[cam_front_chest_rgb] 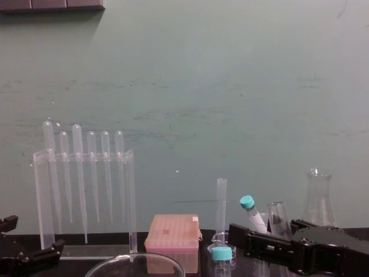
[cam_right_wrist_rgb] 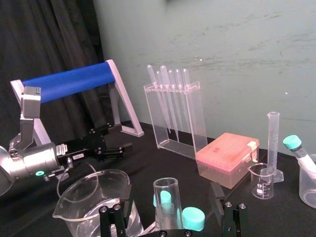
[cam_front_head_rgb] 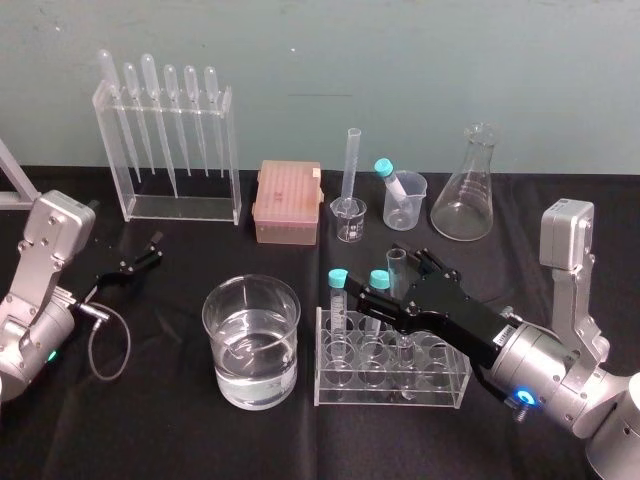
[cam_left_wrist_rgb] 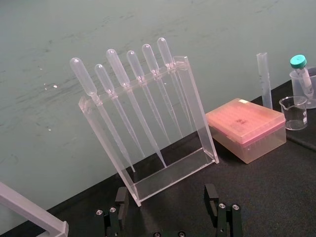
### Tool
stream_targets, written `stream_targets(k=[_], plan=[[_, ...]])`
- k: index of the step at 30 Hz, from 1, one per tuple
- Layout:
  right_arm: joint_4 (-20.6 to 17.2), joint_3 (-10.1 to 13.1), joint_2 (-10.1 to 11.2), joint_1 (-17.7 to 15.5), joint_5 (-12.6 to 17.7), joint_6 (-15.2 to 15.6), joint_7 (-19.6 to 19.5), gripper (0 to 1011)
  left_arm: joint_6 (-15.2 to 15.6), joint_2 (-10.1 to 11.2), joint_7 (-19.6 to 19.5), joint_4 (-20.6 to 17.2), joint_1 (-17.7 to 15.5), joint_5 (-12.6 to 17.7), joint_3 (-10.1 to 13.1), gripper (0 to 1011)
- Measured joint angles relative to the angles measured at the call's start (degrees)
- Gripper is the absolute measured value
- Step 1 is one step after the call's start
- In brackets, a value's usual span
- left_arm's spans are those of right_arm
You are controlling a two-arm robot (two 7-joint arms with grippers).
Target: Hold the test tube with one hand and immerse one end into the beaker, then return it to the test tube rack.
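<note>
My right gripper grabs the test tube's upper part point(cam_front_chest_rgb: 278, 214) next, so that the test tube's closed end stays free to dip into the beaker point(cam_front_chest_rgb: 135, 266).
The test tube point(cam_front_head_rgb: 397, 268), clear and uncapped, stands upright in the clear test tube rack point(cam_front_head_rgb: 390, 385) at the table's front centre-right. My right gripper point(cam_front_head_rgb: 397, 274) is open around the tube's upper part. In the right wrist view the test tube point(cam_right_wrist_rgb: 167, 200) sits midway between the fingers point(cam_right_wrist_rgb: 114, 217), with a gap on each side. The beaker point(cam_front_head_rgb: 252, 340), wide and part-filled with water, stands just left of the rack. My left gripper point(cam_front_head_rgb: 130, 266) rests open and empty at the far left, its fingers point(cam_left_wrist_rgb: 121, 200) spread wide.
Two turquoise-capped tubes point(cam_front_head_rgb: 338, 290) stand in the rack beside the test tube. Along the back stand a pipette stand point(cam_front_head_rgb: 168, 150), a pink tip box point(cam_front_head_rgb: 288, 203), a graduated cylinder point(cam_front_head_rgb: 352, 165), a small beaker point(cam_front_head_rgb: 348, 220), a cup point(cam_front_head_rgb: 405, 198) and a conical flask point(cam_front_head_rgb: 468, 190).
</note>
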Motion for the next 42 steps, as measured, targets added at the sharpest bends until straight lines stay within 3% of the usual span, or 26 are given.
stream_targets(k=[14, 17, 42], plan=[[0.0, 0.1, -0.1, 0.0, 0.0, 0.0, 0.0, 997, 0.0, 0.0, 0.0, 0.0, 0.0, 0.0, 0.0, 1000], [0.0, 0.1, -0.1, 0.0, 0.0, 0.0, 0.0, 946, 0.0, 0.0, 0.0, 0.0, 0.0, 0.0, 0.0, 1000], [0.1, 0.1, -0.1, 0.0, 0.0, -0.1, 0.1, 203, 0.0, 0.0, 0.0, 0.0, 0.0, 0.0, 0.0, 1000]])
